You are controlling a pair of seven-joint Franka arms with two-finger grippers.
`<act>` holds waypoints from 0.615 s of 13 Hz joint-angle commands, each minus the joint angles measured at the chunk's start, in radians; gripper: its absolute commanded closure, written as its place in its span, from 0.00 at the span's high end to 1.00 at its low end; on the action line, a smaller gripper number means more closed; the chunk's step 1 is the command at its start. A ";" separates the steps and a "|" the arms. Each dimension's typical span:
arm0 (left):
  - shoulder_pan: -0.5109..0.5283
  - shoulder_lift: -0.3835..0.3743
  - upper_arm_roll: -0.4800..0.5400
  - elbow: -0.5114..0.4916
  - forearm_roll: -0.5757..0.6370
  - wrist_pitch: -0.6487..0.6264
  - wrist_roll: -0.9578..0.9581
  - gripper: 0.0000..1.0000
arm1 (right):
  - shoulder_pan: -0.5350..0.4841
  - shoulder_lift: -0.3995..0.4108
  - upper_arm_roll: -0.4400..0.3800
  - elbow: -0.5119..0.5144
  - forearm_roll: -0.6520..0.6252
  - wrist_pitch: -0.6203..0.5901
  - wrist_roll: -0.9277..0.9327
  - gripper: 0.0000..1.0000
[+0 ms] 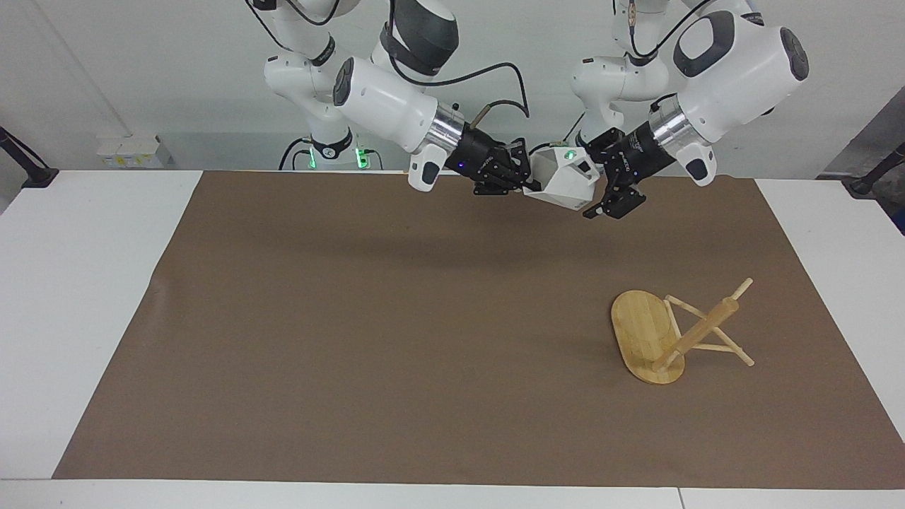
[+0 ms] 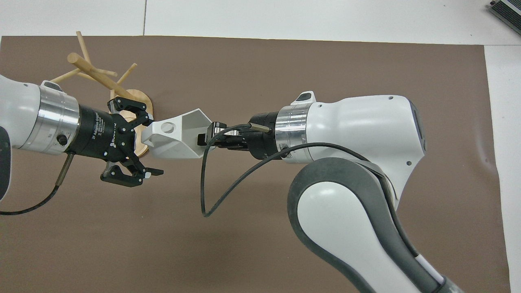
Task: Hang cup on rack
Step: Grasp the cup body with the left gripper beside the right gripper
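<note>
My left gripper takes hold of the white cup by its body (image 2: 163,130) next, to hang it on the rack's peg (image 2: 128,73).
The white faceted cup (image 1: 562,182) is up in the air over the middle part of the mat, lying on its side. My right gripper (image 1: 527,181) is shut on its rim; the overhead view shows this gripper (image 2: 203,140) and the cup (image 2: 175,136) too. My left gripper (image 1: 601,189) is open, with its fingers either side of the cup's handle end, also seen from overhead (image 2: 151,145). I cannot tell whether they touch it. The bamboo rack (image 1: 647,332) stands upright on its base on the mat toward the left arm's end, pegs pointing sideways; overhead its post (image 2: 93,71) shows.
A brown mat (image 1: 353,318) covers most of the white table (image 1: 85,283). A dark device (image 2: 506,10) sits at the table corner farthest from the robots, at the right arm's end. A black cable (image 2: 228,191) loops under the right wrist.
</note>
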 commanded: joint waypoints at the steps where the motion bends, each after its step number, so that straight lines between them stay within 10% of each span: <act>1: -0.008 -0.021 0.009 -0.020 -0.045 0.014 -0.026 1.00 | -0.012 -0.001 0.006 0.002 0.030 0.006 0.004 0.00; 4: -0.019 -0.022 0.007 -0.022 -0.058 0.027 -0.028 0.93 | -0.012 -0.001 0.008 0.002 0.030 0.006 0.004 0.00; 6: -0.020 -0.022 0.005 -0.022 -0.061 0.041 -0.023 0.13 | -0.012 -0.001 0.006 0.002 0.030 0.006 0.006 0.00; 8: -0.019 -0.024 0.005 -0.022 -0.069 0.051 -0.023 0.00 | -0.012 -0.001 0.006 0.002 0.032 0.006 0.006 0.00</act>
